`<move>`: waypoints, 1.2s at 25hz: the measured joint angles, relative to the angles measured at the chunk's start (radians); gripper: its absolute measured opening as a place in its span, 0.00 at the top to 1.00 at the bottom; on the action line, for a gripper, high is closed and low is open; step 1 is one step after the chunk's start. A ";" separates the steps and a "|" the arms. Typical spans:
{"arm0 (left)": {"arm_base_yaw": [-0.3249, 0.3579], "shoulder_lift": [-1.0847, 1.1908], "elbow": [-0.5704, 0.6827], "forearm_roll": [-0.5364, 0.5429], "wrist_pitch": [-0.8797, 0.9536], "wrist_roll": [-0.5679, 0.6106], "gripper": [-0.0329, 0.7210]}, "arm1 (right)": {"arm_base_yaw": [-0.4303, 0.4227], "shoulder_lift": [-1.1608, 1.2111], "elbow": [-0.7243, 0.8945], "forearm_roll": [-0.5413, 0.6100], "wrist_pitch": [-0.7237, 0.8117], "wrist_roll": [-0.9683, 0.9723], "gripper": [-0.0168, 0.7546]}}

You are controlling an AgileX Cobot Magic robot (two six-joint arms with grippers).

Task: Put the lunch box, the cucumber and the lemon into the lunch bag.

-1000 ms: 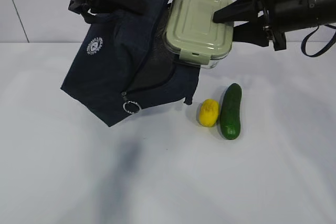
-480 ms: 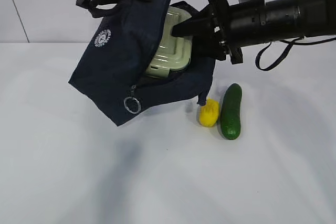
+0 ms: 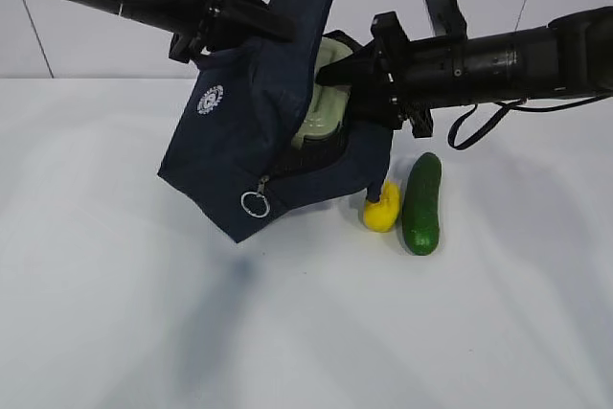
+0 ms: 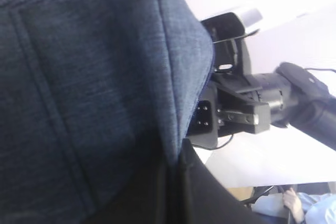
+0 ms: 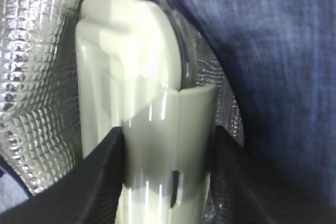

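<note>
The lunch box (image 3: 322, 110) stands in the lunch bag's opening (image 3: 305, 155), its upper end sticking out. It goes farther in, before my right gripper releases it.
The navy lunch bag (image 3: 235, 131) hangs tilted above the table, with my left gripper (image 3: 251, 24) shut on its upper fabric (image 4: 105, 87). Its mouth faces right. The sage-green-lidded lunch box (image 3: 322, 110) stands on edge, mostly inside that mouth, against the silver foil lining (image 5: 37, 77). My right gripper (image 3: 335, 69) is shut on the lunch box (image 5: 131, 77), one dark finger (image 5: 100, 177) on each side of its clip end. The yellow lemon (image 3: 381, 208) and the dark green cucumber (image 3: 421, 203) lie side by side on the table, just right of the bag's lower corner.
A metal ring pull (image 3: 254, 203) dangles from the zipper at the bag's low front edge. The right arm (image 3: 498, 59) stretches in from the right above the cucumber. The white table (image 3: 287, 332) spreads out in front, and a pale wall stands behind.
My right gripper has moved left and carried the lunch box from outside the bag into its mouth, turning it on edge. The left gripper and the bag have shifted to the right.
</note>
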 joint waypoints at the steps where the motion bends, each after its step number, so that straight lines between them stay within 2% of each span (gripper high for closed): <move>1: 0.002 0.010 0.000 -0.009 0.000 0.000 0.97 | 0.000 0.010 0.000 0.004 -0.002 -0.002 0.50; 5: 0.010 0.059 0.000 -0.047 0.016 0.005 0.97 | 0.005 0.048 0.000 0.013 -0.008 -0.010 0.50; 11: 0.027 0.123 -0.002 -0.091 0.058 0.022 0.97 | 0.063 0.071 -0.023 0.027 -0.083 -0.050 0.50; 23: 0.117 0.153 -0.002 -0.093 0.147 0.034 0.97 | 0.112 0.156 -0.103 0.052 -0.089 -0.058 0.50; 30: 0.130 0.153 -0.002 -0.091 0.157 0.034 0.97 | 0.112 0.156 -0.104 0.053 -0.092 -0.059 0.50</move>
